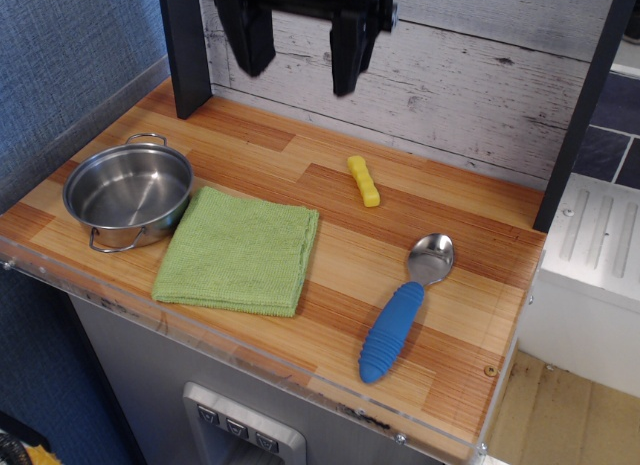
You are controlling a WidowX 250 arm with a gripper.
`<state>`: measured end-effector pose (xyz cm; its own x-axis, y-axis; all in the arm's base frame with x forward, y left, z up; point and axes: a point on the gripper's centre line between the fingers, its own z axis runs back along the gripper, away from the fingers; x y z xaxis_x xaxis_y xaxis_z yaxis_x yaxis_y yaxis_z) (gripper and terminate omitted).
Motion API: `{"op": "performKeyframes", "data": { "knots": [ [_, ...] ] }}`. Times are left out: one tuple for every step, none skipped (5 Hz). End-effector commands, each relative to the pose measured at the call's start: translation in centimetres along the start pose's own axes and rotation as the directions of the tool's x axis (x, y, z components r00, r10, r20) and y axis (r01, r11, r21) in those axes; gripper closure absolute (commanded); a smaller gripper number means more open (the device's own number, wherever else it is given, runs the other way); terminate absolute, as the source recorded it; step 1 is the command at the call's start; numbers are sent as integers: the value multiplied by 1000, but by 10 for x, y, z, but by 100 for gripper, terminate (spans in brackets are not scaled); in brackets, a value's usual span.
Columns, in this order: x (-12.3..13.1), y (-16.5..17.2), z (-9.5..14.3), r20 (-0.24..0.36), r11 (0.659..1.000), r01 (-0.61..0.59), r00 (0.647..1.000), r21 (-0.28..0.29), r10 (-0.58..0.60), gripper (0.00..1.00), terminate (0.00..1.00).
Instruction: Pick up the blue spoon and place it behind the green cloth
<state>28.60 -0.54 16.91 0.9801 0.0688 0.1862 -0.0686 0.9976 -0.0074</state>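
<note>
The blue spoon has to go behind the green cloth [240, 250], so my gripper next needs to pick up the blue spoon by its neck [417, 283] beside the metal bowl.
The blue spoon [405, 312] lies flat at the front right of the wooden counter, metal bowl toward the back, ribbed blue handle toward the front edge. The green cloth [240, 250] lies folded and square at the front middle-left. My gripper [298, 73] hangs high at the top of the view, above the back of the counter, with its two black fingers [252, 40] spread apart and empty. It is far from the spoon, up and to the left of it.
A steel pot [128, 193] stands at the left, touching the cloth's left edge. A small yellow ridged stick [364, 180] lies behind and right of the cloth. A dark post [185, 50] stands at back left, a white plank wall behind.
</note>
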Motion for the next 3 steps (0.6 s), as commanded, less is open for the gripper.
{"op": "performKeyframes", "data": {
  "knots": [
    [-11,-42,-38,-44,993,119,992,0,-119,0,0],
    [-15,-59,-58,-77,980,199,977,0,-199,0,0],
    [-24,-69,-86,-62,968,249,967,2,-249,0,0]
  ]
}}
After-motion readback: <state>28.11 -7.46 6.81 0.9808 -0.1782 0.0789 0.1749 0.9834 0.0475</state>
